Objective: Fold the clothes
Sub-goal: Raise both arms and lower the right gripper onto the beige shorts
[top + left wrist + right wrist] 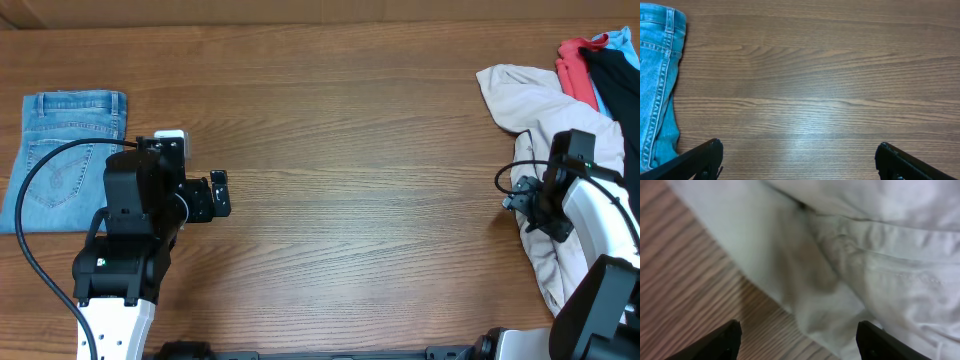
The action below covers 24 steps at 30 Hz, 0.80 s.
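Observation:
The right gripper grabs the cream shorts point(540, 110) by the hem at their exposed edge point(528, 238) next, to pull them out for folding.
The cream shorts point(540, 110) lie crumpled at the right edge of the table, running from the back right toward the front. My right gripper point(522, 205) is open and hovers at the shorts' left edge; in the right wrist view its fingers point(797, 337) straddle the hem of the cream cloth point(850, 265), apart from it. My left gripper point(221, 193) is open and empty over bare wood at the left; its fingers point(797, 160) frame only wood.
Folded light-blue jeans point(65, 150) lie flat at the far left, also at the left edge of the left wrist view point(657, 75). Red point(575, 65), light-blue and black point(612, 75) garments are piled at the back right corner.

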Motion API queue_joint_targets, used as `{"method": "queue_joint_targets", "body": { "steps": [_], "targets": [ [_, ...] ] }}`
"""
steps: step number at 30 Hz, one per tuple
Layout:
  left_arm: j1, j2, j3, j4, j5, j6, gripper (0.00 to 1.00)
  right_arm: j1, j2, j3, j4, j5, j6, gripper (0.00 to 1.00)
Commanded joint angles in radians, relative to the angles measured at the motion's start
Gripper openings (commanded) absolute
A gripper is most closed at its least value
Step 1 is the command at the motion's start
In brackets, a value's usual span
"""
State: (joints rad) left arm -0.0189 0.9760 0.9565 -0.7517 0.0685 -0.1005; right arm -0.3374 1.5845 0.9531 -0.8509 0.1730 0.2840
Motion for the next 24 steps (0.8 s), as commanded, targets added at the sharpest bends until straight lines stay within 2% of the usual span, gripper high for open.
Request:
{"method": "queue_joint_targets", "body": {
  "steps": [1, 13, 14, 16, 19, 20, 21, 24],
  "targets": [
    [0.006, 0.011, 0.028, 0.003, 0.011, 0.007, 1.00, -0.022, -0.003, -0.046, 0.035, 0.024, -0.003, 0.78],
    [0.006, 0.012, 0.028, -0.002, 0.011, 0.007, 1.00, -0.023, -0.002, -0.129, 0.118, 0.005, 0.002, 0.77],
    [0.006, 0.012, 0.028, -0.002, 0.011, 0.007, 1.00, -0.023, -0.002, -0.135, 0.122, 0.005, 0.002, 0.73],
    [0.006, 0.012, 0.028, -0.002, 0.011, 0.007, 1.00, -0.023, -0.002, -0.136, 0.125, 0.005, 0.002, 0.57],
    [0.006, 0.012, 0.028, -0.002, 0.011, 0.007, 1.00, -0.023, -0.002, -0.136, 0.124, 0.001, 0.001, 0.25],
    [0.006, 0.012, 0.028, -0.003, 0.011, 0.007, 1.00, -0.023, -0.002, -0.136, 0.124, -0.023, 0.001, 0.08],
    [0.006, 0.012, 0.028, -0.005, 0.011, 0.007, 1.00, -0.023, -0.002, -0.136, 0.124, -0.050, -0.001, 0.04],
    [0.006, 0.012, 0.028, -0.007, 0.011, 0.007, 1.00, -0.023, -0.002, -0.131, 0.113, -0.117, -0.004, 0.04]
  ]
}}
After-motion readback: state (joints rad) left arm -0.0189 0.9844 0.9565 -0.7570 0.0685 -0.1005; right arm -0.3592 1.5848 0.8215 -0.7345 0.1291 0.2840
